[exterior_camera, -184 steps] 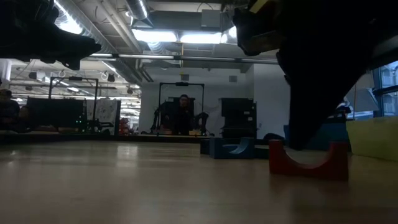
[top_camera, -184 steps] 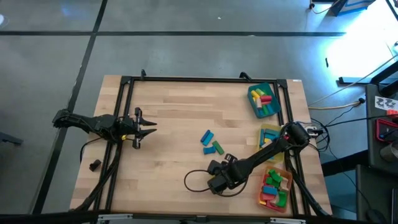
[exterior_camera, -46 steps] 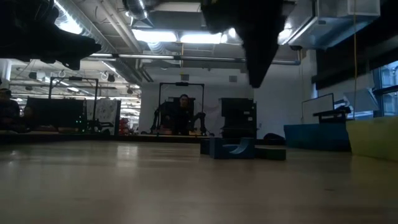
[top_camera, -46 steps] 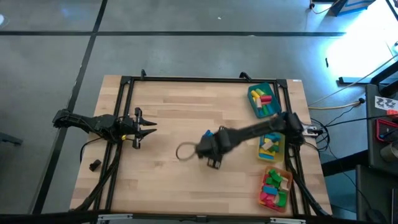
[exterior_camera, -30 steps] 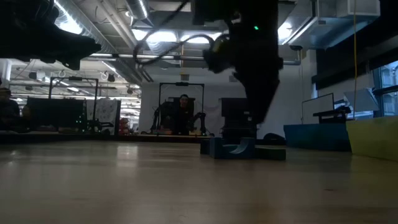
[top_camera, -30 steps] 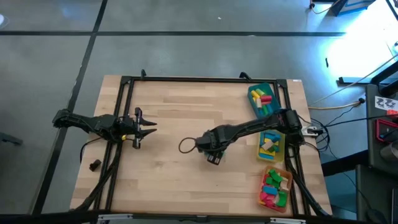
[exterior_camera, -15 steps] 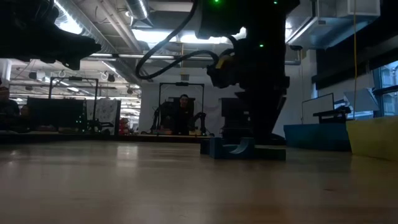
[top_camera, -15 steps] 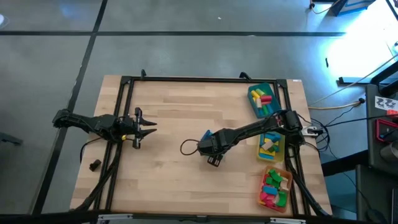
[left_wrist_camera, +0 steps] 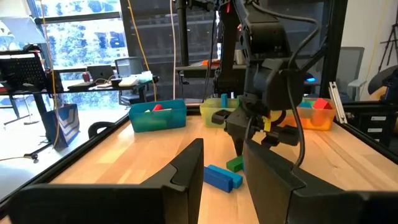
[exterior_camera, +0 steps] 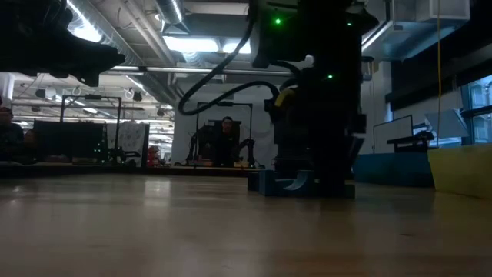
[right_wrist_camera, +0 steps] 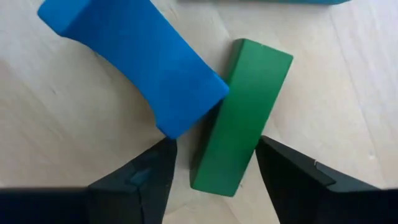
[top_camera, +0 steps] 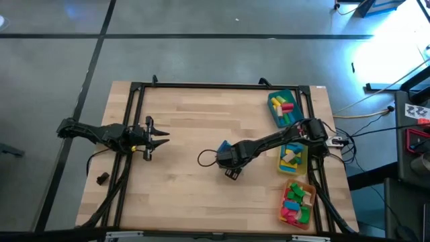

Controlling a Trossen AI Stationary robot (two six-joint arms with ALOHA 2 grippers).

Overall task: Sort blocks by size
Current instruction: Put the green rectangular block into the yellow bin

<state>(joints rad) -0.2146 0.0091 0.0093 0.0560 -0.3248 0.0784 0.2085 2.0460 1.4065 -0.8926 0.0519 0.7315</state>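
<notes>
I should close my right gripper on the green bar (right_wrist_camera: 242,118) now. Its fingers reach down beside the green bar's near end, so they would hold the bar.
Four loose blocks lie flat on the table's middle. A green bar (right_wrist_camera: 242,118) rests with one long side against the corner of a blue arched block (right_wrist_camera: 134,62), and a further blue block (top_camera: 222,145) lies just beyond them. My right gripper (right_wrist_camera: 216,177) points straight down over them and is open. Its fingertips stand on either side of the green bar's near end; whether they touch it, I cannot tell. The low view shows its fingers reaching down to the level of the blocks (left_wrist_camera: 234,163). My left gripper (top_camera: 156,140) waits level at the table's left, open and empty.
A teal tray (top_camera: 272,113), a yellow tray (top_camera: 304,156) and an orange tray (top_camera: 313,202), all holding blocks, line the table's right edge. A black cable loop (top_camera: 205,158) hangs beside the right wrist. A dark lump (top_camera: 102,178) lies on the table's left side.
My right gripper has come down toward the blue and green blocks while rolling a little about its own axis, and has moved across toward the table's far side. Its fingers have stayed open. The blocks have not moved.
</notes>
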